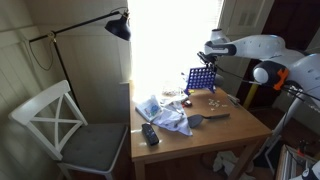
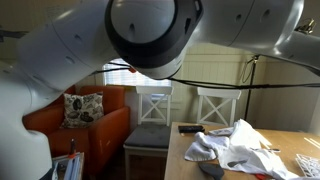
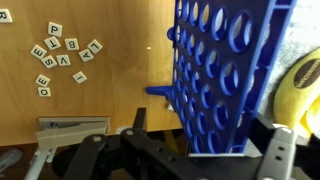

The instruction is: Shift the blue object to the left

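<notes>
My gripper's fingers reach past the blue grid's top edge [image 3: 245,127] on each side, so my gripper should close on it.
The blue object is an upright blue grid with round holes [image 1: 198,79], standing at the far side of the wooden table [image 1: 235,125]. In the wrist view the grid [image 3: 215,60] fills the right half, seen from above. My gripper [image 3: 207,138] is right over its top edge, with one dark finger on each side and a gap between fingers and grid, so it looks open. In an exterior view the gripper [image 1: 207,58] hangs just above the grid. The grid is out of frame in the exterior view from the other side.
Letter tiles [image 3: 65,55] and a grey stapler [image 3: 72,127] lie beside the grid, and a yellow thing [image 3: 300,90] on its other side. A white cloth [image 1: 165,110], a black remote [image 1: 150,133] and a dark spatula [image 1: 205,120] lie on the table. A white chair [image 1: 60,120] stands beside it.
</notes>
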Controlling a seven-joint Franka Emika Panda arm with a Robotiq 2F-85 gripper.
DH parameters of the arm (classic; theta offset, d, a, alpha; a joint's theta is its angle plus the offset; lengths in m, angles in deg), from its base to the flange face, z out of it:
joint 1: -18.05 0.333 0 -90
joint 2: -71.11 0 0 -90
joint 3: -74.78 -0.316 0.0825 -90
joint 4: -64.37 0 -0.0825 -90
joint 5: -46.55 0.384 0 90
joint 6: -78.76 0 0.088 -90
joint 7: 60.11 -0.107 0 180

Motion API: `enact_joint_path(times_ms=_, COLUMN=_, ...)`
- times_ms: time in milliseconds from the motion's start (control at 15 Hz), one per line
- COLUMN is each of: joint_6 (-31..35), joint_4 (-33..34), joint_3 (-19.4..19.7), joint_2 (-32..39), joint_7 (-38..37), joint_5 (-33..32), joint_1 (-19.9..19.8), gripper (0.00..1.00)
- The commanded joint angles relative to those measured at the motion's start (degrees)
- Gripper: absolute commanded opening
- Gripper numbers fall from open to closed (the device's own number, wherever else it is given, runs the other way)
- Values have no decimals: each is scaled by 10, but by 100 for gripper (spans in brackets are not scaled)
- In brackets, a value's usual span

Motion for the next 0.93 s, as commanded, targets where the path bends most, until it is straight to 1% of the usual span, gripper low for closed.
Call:
enact_joint_path(times_ms=0, joint_6=-19, joint_4=50, joint_3=-12, joint_2=23, joint_7=-6, joint_5=16, joint_1=-16, gripper=68)
enact_joint_path(times_ms=267, joint_6=-20, joint_4=59, joint_3=-15, joint_2=26, joint_7=-6, joint_5=12, joint_1=-17, gripper=38)
enact_joint_path(times_ms=600, joint_6=-19, joint_4=62, joint_3=-14, joint_2=25, joint_7=-11, joint_5=8, joint_1=-14, gripper=4)
enact_joint_path(times_ms=667, joint_6=-27, joint_4=62, joint_3=-13, joint_2=21, joint_7=-14, joint_5=8, joint_1=-13, gripper=1)
enact_joint_path(times_ms=800, joint_6=-37, joint_4=59, joint_3=-12, joint_2=-6, joint_7=-14, joint_5=9, joint_1=-11, gripper=5)
enact_joint_path(times_ms=867, joint_6=-46, joint_4=59, joint_3=-12, joint_2=-20, joint_7=-9, joint_5=10, joint_1=-12, gripper=5)
